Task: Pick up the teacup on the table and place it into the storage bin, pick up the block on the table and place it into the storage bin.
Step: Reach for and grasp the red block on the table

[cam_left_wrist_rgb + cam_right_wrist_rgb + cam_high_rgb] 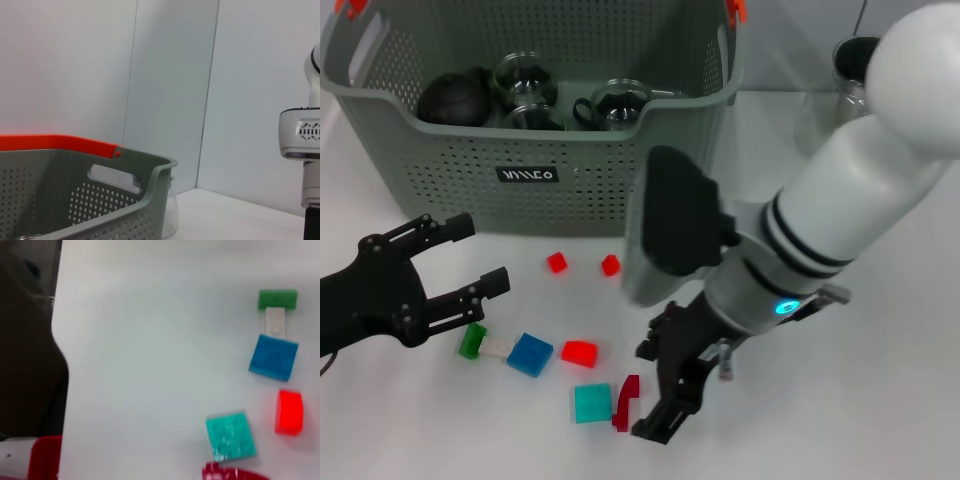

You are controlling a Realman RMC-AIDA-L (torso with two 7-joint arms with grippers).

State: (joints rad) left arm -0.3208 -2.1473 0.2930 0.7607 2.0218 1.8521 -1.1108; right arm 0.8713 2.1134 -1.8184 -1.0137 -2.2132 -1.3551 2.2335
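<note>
The dark red block (pixel 626 402) (pixel 235 474) is still out of reach of my fingers, so my right gripper needs to move down about 3 cm before it closes on the block.
The grey-green storage bin (pixel 440 170) stands at the back and holds glass teacups (pixel 620 100) and a black round thing (pixel 455 98). No teacup shows on the table. Several blocks lie in front of the bin: two small red ones (pixel 557 262), a green (pixel 472 340), a white (pixel 498 347), a blue (pixel 530 354), a red (pixel 579 353) and a teal one (pixel 591 403). My right gripper (pixel 655 392) is open and low over the table, its fingers near a dark red block (pixel 626 402) but not yet around it. My left gripper (pixel 460 262) is open and empty, left of the blocks.
A clear glass pitcher with a black lid (pixel 850 70) stands right of the bin. The left wrist view shows the bin's rim (pixel 140 165), its orange clip (pixel 55 142) and the pitcher (pixel 170 210). The right wrist view shows the teal block (pixel 231 436) and the blue block (pixel 274 357).
</note>
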